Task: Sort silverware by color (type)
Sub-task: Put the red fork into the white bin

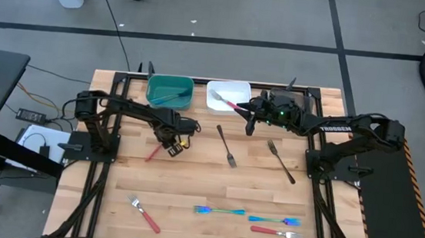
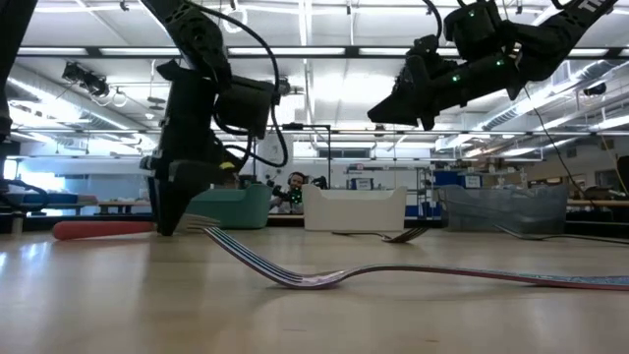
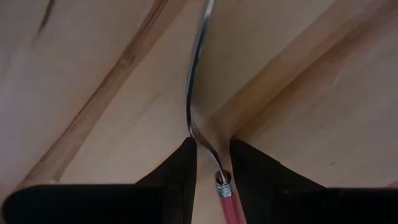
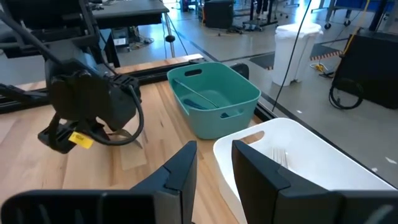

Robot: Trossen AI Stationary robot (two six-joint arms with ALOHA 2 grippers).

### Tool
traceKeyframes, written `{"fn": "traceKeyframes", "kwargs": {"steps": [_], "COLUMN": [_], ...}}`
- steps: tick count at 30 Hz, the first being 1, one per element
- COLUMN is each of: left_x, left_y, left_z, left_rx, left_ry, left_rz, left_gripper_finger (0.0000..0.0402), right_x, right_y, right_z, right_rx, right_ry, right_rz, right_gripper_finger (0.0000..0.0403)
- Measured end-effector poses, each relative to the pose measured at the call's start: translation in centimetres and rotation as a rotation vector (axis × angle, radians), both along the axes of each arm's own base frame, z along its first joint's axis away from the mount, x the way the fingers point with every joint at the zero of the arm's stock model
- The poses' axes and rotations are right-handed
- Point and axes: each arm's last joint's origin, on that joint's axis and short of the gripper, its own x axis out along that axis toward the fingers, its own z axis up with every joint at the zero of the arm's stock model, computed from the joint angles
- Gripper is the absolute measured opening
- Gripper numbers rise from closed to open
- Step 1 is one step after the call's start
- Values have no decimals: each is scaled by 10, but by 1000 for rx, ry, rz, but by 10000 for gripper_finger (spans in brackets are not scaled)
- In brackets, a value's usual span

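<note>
I need to sort the red-handled fork into the white bin, so I should grab it by its silver neck (image 3: 211, 155) with my left gripper next.
My left gripper (image 1: 168, 146) (image 3: 211, 142) points down at the table's left middle, open, one finger on either side of a red-handled fork (image 1: 152, 154) that lies flat on the wood. The fingers straddle it where the silver neck meets the red handle (image 3: 222, 185); I cannot tell whether they touch it. My right gripper (image 1: 249, 126) (image 4: 214, 146) hovers open, holding nothing, beside the white bin (image 1: 238, 87), which holds a red-handled fork (image 1: 226, 100). The teal bin (image 1: 153, 91) holds a blue-teal fork (image 1: 170, 95).
Two dark forks (image 1: 227, 146) (image 1: 280, 160) lie mid-table. Near the front edge lie two blue-teal forks (image 1: 220, 211) (image 1: 274, 220) and two red-handled ones (image 1: 144, 214) (image 1: 276, 232). Both bins stand side by side at the far edge.
</note>
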Motion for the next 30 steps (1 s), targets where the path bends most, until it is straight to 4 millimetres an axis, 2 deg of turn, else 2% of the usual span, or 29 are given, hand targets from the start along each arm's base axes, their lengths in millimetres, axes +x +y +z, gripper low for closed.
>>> {"fn": "traceKeyframes", "kwargs": {"steps": [5, 11, 15, 22, 30], "left_x": [-2, 1, 6, 34, 72], "left_y": [-1, -1, 0, 10, 34], "left_z": [-5, -3, 3, 37, 92], "left_rx": [-1, -14, -8, 41, 181], "left_ry": [-17, -23, -30, -181, -459], "left_rz": [-45, -115, -158, -256, -406], "left_gripper_finger": [92, 17, 9, 3, 1], "right_x": [0, 0, 0, 0, 1], "right_y": [0, 0, 0, 0, 6], "right_z": [0, 0, 0, 0, -1], "right_rx": [-1, -2, -2, -1, -24], "right_ry": [0, 1, 1, 1, 10], "right_rz": [0, 0, 0, 6, 231], "right_gripper_finger": [109, 109, 109, 109, 109]}}
